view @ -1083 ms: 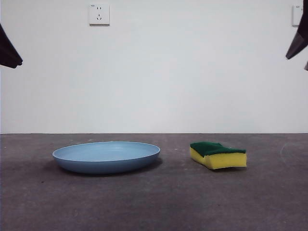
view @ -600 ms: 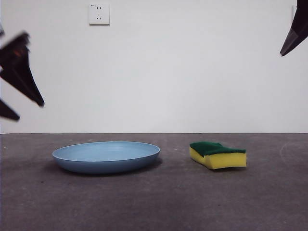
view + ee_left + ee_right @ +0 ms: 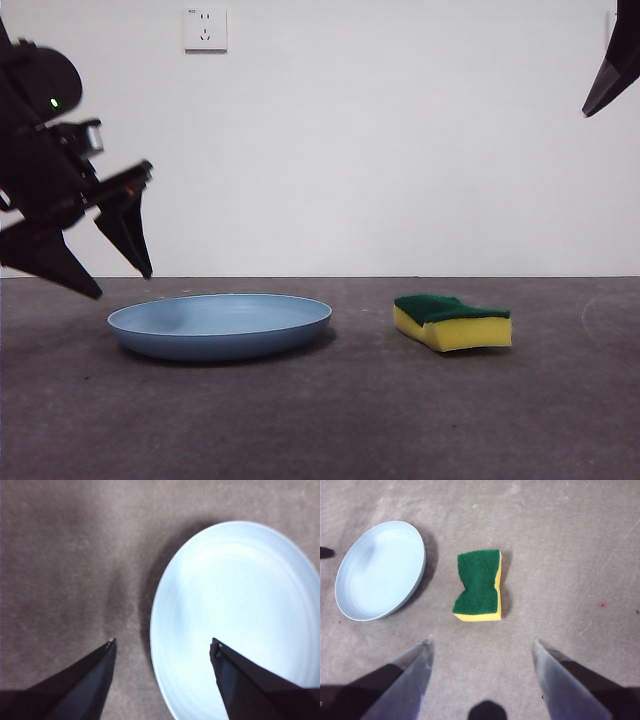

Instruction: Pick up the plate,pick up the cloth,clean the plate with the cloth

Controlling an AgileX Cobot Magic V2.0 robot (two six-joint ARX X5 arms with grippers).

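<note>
My right gripper grabs the cloth by its narrow middle point(image 3: 440, 315) point(image 3: 480, 585) next, since the cloth flares wide at both ends.
The light-blue plate point(image 3: 220, 324) lies flat on the dark table, left of centre. My left gripper point(image 3: 120, 280) hangs open just above the plate's left rim, one jaw over the plate point(image 3: 235, 610) and one over bare table; in its own wrist view the gripper point(image 3: 162, 647) straddles the rim. The cloth, a yellow sponge with a green top point(image 3: 452, 320), rests to the right of the plate. My right gripper point(image 3: 480, 647) is open, high above the cloth point(image 3: 479, 585) and plate point(image 3: 380, 570); it shows only as a black tip point(image 3: 610, 70) at the top right corner.
A white wall with a power socket point(image 3: 205, 29) stands behind the table. The grey-brown table top point(image 3: 380, 420) stretches in front of both objects.
My left arm has come down from the top left corner toward the plate's left rim. The plate, the cloth and the right arm have stayed put.
</note>
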